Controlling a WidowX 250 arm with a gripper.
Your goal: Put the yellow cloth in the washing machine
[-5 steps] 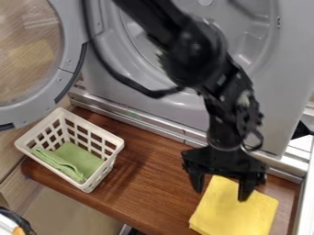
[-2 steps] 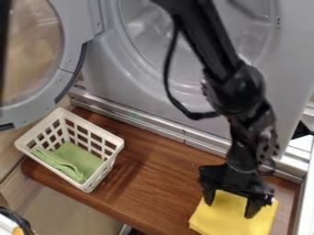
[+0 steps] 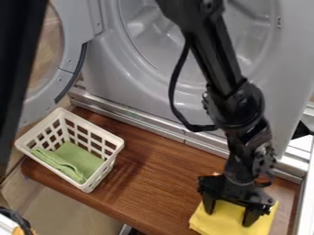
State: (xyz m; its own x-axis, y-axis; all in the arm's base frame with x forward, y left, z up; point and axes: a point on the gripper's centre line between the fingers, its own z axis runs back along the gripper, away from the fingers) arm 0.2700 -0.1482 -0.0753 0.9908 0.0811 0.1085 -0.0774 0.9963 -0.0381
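Note:
I will put the yellow cloth [image 3: 223, 225], gripped by its upper part, in the washing machine.
The gripper [image 3: 228, 217] hangs over the yellow cloth [image 3: 223, 225] at the lower right of the wooden surface. It is open, its two fingers apart with yellow cloth visible between them. The tips are at or just above the cloth; whether they touch it I cannot tell. The cloth lies flat, its upper part hidden behind the gripper. Behind the arm stands the grey washing machine [image 3: 153, 92], its round drum opening uncovered and its door [image 3: 73, 55] swung out to the left.
A white plastic basket [image 3: 116, 146] with a green cloth [image 3: 78, 160] in it stands on the left of the wooden surface [image 3: 153, 183]. A metal rail [image 3: 153, 123] runs along the machine's base. A dark upright shape crosses the left edge, partly in front of the door.
The gripper has moved right and down over the yellow cloth, lately mostly down. A dark shape has come in at the left edge. Cloth and basket have stayed put.

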